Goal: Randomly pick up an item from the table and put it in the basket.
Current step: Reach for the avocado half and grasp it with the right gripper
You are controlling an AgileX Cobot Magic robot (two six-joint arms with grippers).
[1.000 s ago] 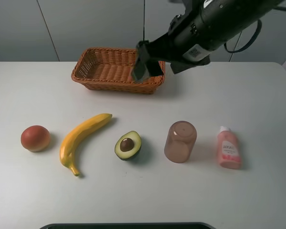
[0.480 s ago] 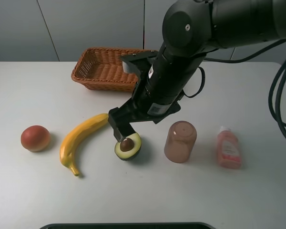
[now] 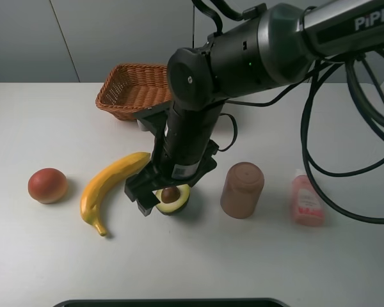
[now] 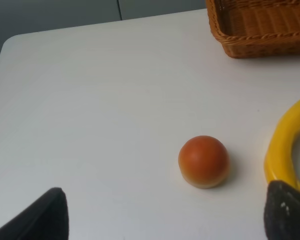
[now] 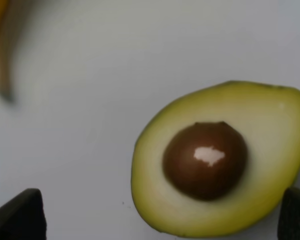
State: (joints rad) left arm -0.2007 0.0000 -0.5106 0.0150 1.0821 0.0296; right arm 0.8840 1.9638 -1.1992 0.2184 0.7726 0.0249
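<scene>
The right gripper grabs the halved avocado around its body (image 3: pixel 174 204) next. Then the avocado goes in the basket (image 3: pixel 118 109).
The halved avocado (image 3: pixel 172 198) lies cut face up on the white table (image 3: pixel 51 128), its brown pit showing. My right gripper (image 3: pixel 159 199) has reached across the middle and is just above it, open. In the right wrist view the avocado (image 5: pixel 220 160) lies between the two fingertips (image 5: pixel 17 215), close against the right one, with a wide gap on the left. The wicker basket (image 3: pixel 118 109) stands at the back, partly hidden by the right arm. My left gripper (image 4: pixel 162 215) is open and empty over the table's left part.
A yellow banana (image 3: pixel 109 182) lies just left of the avocado, and a round red-orange fruit (image 3: pixel 47 185) lies farther left. An upturned brown cup (image 3: pixel 242 189) and a pink bottle (image 3: pixel 306 199) are on the right. Cables hang at the right.
My right arm has swung from above the basket forward and down, and its open fingers are now still above the avocado. The fruits have not moved.
</scene>
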